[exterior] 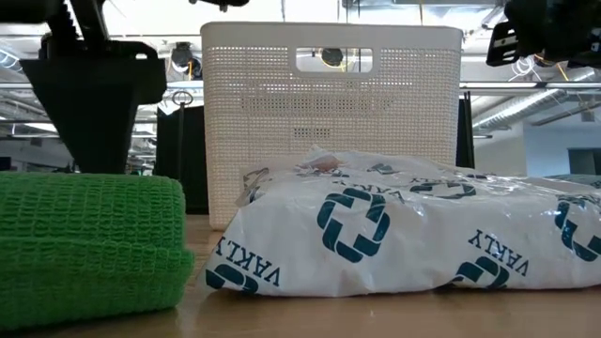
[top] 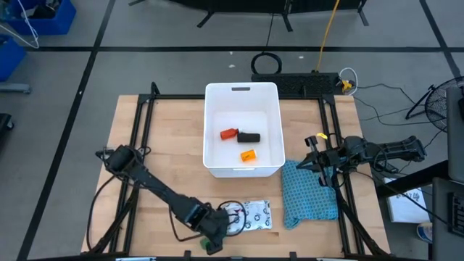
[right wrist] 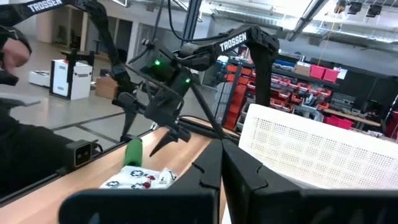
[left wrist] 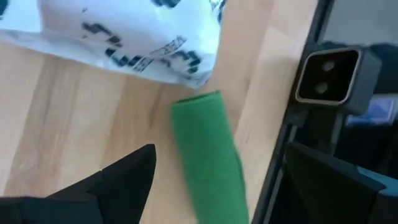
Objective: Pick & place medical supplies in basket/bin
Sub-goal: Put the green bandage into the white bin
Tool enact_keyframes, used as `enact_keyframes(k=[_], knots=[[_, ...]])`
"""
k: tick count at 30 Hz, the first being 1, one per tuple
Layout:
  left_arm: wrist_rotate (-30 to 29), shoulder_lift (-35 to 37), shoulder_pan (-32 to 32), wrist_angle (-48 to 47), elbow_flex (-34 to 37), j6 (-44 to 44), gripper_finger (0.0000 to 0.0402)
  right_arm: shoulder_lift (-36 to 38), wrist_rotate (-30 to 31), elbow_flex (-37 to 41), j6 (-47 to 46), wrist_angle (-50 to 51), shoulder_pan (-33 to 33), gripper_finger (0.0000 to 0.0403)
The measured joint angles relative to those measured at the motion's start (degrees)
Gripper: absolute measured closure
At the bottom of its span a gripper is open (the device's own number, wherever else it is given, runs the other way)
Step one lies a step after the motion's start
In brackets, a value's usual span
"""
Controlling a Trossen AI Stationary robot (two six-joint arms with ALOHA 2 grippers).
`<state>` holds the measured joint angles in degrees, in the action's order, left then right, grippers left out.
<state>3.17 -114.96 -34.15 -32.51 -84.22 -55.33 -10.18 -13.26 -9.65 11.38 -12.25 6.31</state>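
Observation:
I should grab the green roll (left wrist: 208,162) by one end next with my left gripper. Then I can put it in the white bin.
A green roll of bandage (left wrist: 208,155) lies on its side on the wood near the table's near edge, and shows again in the low view (exterior: 84,235). My left gripper (left wrist: 221,149) hovers over it, open, one finger on each side and clear of it. The flat white pouch (top: 251,215) with dark-and-red print lies flat just right of the roll. The white bin (top: 217,109) stands at the table's middle and holds an orange piece (top: 229,134), a black piece (top: 249,137) and a yellow-orange piece (top: 248,155). My right gripper (top: 310,161) waits at the right side, shut.
A teal-blue textured cloth (top: 308,192) lies right of the pouch, under the right arm. The low camera's housing (left wrist: 329,74) stands at the near edge close to the roll. Black frame rails (top: 141,138) run along the table's sides. Bare wood (top: 167,138) lies left of the bin.

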Motion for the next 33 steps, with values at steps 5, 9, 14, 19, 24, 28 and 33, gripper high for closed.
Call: enact_keyframes(k=[5,9,14,19,24,28,33], knots=[[-3.9,-1.8,-1.1,1.1,0.0,-1.5,0.0039,0.0,0.0,0.0,-1.6,-0.2,0.0,0.0403],[-5.0,-4.5,-1.4,1.4,0.0,-1.8,0.0039,-0.2,0.0,0.8,-3.5,-1.1,0.0,0.0403],[-4.1,-7.4,-1.4,1.7,-0.3,-0.7,0.0039,-0.6,-0.2,3.7,-4.2,-6.9,0.0,0.0403],[-4.3,-8.1,-1.4,1.3,-0.3,3.3,0.0044,-0.7,-0.2,5.4,-4.1,-11.5,0.0,0.0403],[-5.6,-8.2,-1.4,0.0,-0.2,3.7,0.0106,-0.7,-0.3,5.5,-4.1,-12.0,0.0,0.0403],[-6.0,-7.5,-1.4,-2.2,-0.1,6.9,0.0204,-0.7,-0.3,5.5,-4.1,-12.7,0.0,0.0403],[-8.3,-2.6,-1.7,-6.1,0.4,14.2,0.0320,-0.7,-0.3,5.5,-5.5,-12.8,0.0,0.0403]])
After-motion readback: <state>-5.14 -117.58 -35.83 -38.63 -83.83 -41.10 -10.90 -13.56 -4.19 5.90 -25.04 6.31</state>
